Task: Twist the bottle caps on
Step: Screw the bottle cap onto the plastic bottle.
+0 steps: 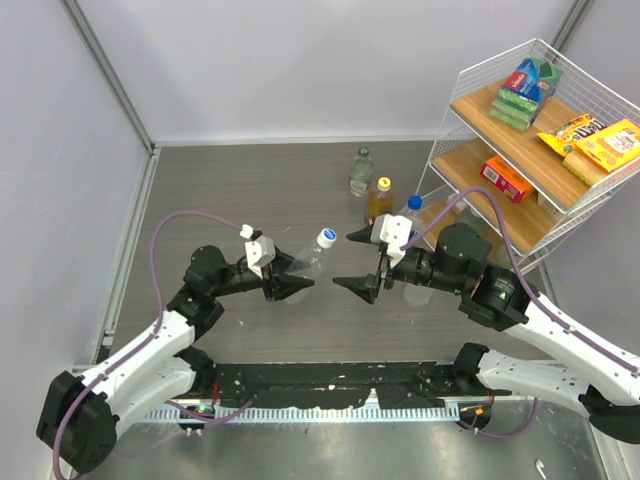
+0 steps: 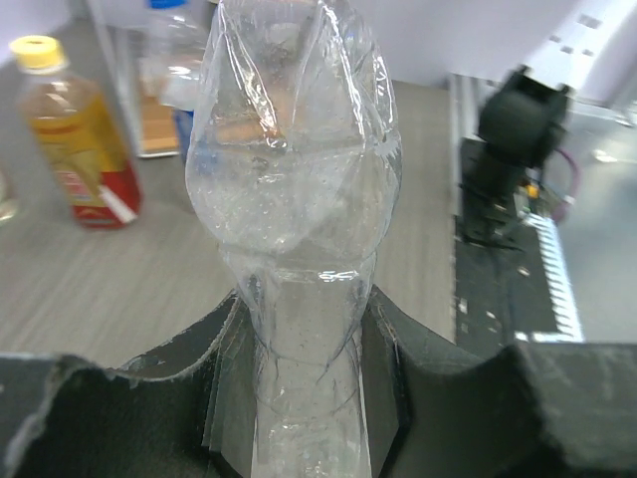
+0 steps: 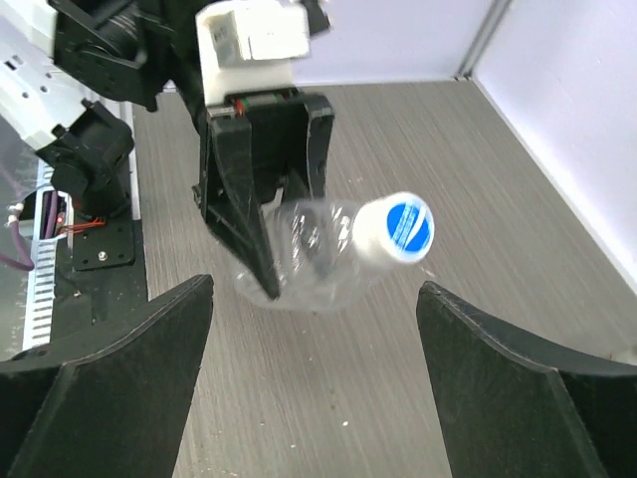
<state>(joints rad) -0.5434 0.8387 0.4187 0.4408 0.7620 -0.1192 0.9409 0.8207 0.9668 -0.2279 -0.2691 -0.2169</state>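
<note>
I need to grab the white cap by its sides with my right gripper next, facing the cap's blue middle along the neck, to take the bottle over from my left gripper.
My left gripper (image 1: 298, 276) is shut on a clear crumpled bottle (image 1: 312, 255), held tilted above the table with its neck up and to the right. A white cap with a blue middle (image 1: 326, 237) sits on that neck. In the left wrist view the bottle (image 2: 294, 199) fills the gap between the left gripper's (image 2: 309, 398) dark fingers. My right gripper (image 1: 347, 262) stands open just to the right of the cap, touching nothing. In the right wrist view the cap (image 3: 396, 229) and the bottle (image 3: 309, 249) lie beyond the wide-apart right gripper (image 3: 314, 398).
Behind stand a clear bottle (image 1: 361, 172), an amber bottle with a yellow cap (image 1: 379, 200) (image 2: 80, 149) and a blue-capped bottle (image 1: 413, 208) partly hidden by the right arm. A white wire shelf (image 1: 470, 150) with boxed snacks stands at the right.
</note>
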